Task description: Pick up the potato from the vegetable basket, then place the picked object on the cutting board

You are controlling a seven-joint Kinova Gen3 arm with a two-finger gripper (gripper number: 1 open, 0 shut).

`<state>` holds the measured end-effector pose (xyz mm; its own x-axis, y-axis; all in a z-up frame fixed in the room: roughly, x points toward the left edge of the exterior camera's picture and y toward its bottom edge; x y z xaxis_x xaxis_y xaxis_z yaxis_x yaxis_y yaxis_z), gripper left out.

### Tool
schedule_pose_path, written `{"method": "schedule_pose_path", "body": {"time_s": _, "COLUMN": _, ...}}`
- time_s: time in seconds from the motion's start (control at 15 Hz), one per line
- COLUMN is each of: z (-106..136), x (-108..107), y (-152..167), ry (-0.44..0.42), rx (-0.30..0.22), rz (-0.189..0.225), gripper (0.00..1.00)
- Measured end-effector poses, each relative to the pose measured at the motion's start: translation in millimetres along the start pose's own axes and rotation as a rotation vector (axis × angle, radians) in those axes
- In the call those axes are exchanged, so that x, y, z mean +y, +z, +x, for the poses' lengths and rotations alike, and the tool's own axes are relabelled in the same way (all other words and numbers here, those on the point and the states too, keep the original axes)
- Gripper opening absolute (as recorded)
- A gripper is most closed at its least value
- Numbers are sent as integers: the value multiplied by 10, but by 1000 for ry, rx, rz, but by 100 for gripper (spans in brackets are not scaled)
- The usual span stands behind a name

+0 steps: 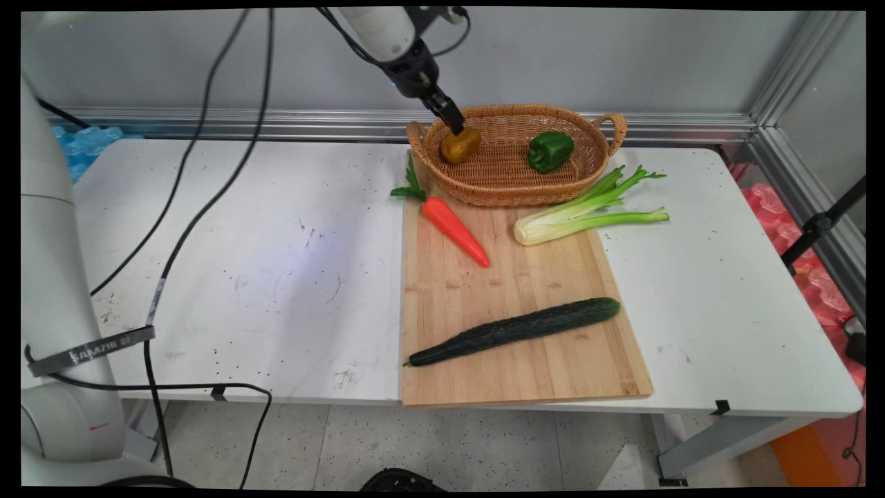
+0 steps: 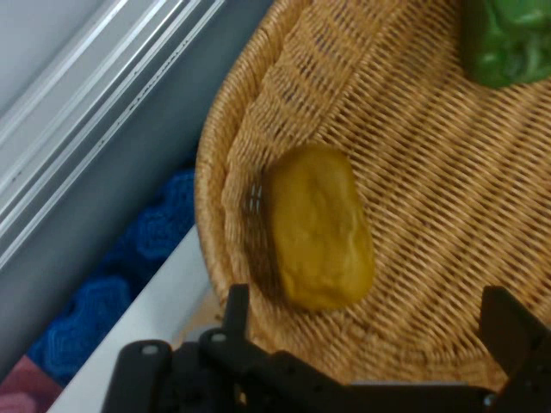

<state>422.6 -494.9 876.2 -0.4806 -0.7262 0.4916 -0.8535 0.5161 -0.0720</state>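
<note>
My gripper grabs the yellow-brown potato around its rounded body [image 1: 460, 146] next, to lift the potato out of the wicker basket [image 1: 498, 183].
My black gripper [image 1: 455, 126] hangs over the left end of a woven wicker basket [image 1: 498, 183], just above a yellow-brown potato [image 1: 461, 145]. In the hand view the potato [image 2: 318, 228] lies on the basket floor [image 2: 430, 146], close to the rim. The gripper [image 2: 370, 303] is open, its two fingertips [image 2: 236, 301] standing wide apart on either side of the potato's near end, with nothing held. A green bell pepper [image 1: 550, 151] lies in the basket's right half; its edge [image 2: 504, 43] shows at the top of the hand view.
The basket stands at the far end of a wooden cutting board [image 1: 518, 325]. On the board lie an orange carrot [image 1: 455, 229], a celery stalk [image 1: 588, 213] and a dark cucumber [image 1: 515, 329]. Black cables [image 1: 200, 207] hang over the table's left half.
</note>
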Motion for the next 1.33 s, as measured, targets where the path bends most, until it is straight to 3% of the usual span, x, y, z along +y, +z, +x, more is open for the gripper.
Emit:
{"method": "schedule_pose_path", "body": {"time_s": 0.53, "z": 133, "x": 82, "y": 826, "ry": -33, "rx": -39, "rz": 25, "gripper": 100}}
{"method": "schedule_pose_path", "body": {"time_s": 1.0, "z": 173, "x": 169, "y": 1112, "ry": -39, "rx": -55, "rz": 24, "gripper": 100}}
{"method": "schedule_pose_path", "body": {"time_s": 1.07, "z": 167, "x": 188, "y": 1123, "ry": -40, "rx": -57, "rz": 22, "gripper": 0}}
{"method": "schedule_pose_path", "body": {"time_s": 1.33, "z": 155, "x": 242, "y": 1114, "ry": -38, "rx": -60, "rz": 18, "gripper": 0}}
